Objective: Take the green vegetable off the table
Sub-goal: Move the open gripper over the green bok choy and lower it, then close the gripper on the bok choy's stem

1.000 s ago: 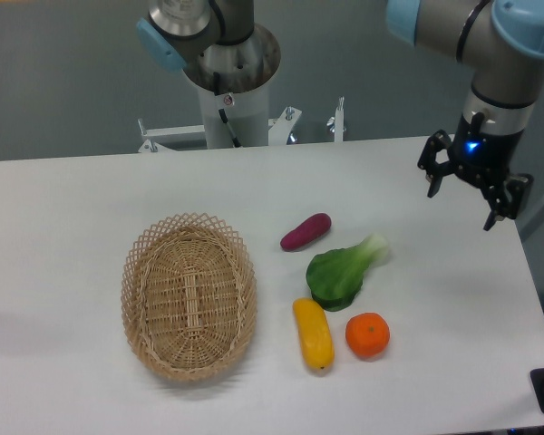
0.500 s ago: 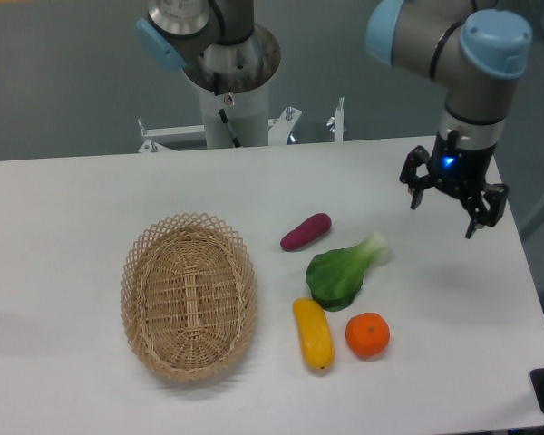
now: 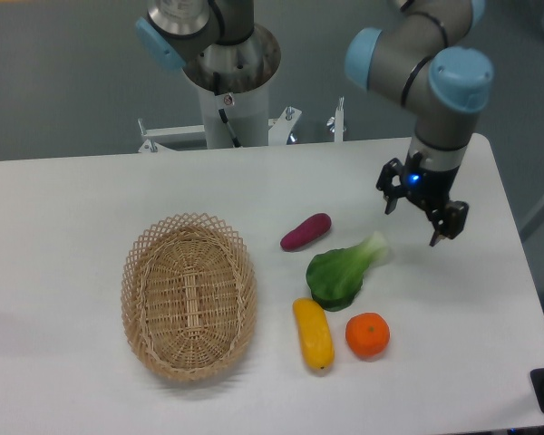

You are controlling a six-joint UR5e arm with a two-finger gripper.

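Observation:
I need to grab the green vegetable by its pale stalk end (image 3: 375,246) next. Then I need to pick the vegetable up from the table.
The green vegetable (image 3: 342,272) lies on the white table (image 3: 72,199) right of centre, dark leaf toward the front left and pale stalk toward the back right. My gripper (image 3: 412,223) hangs open and empty above the table, just right of and behind the stalk end, with its two black fingers (image 3: 388,203) spread apart.
A purple oblong item (image 3: 306,231) lies just behind the vegetable. A yellow banana-shaped item (image 3: 313,333) and an orange (image 3: 367,335) lie in front of it. A wicker basket (image 3: 189,294) sits to the left. The arm's base column (image 3: 227,91) stands behind the table.
My gripper has moved left and well down, from near the table's right edge toward the vegetable's stalk end. It stays open. The objects have not moved.

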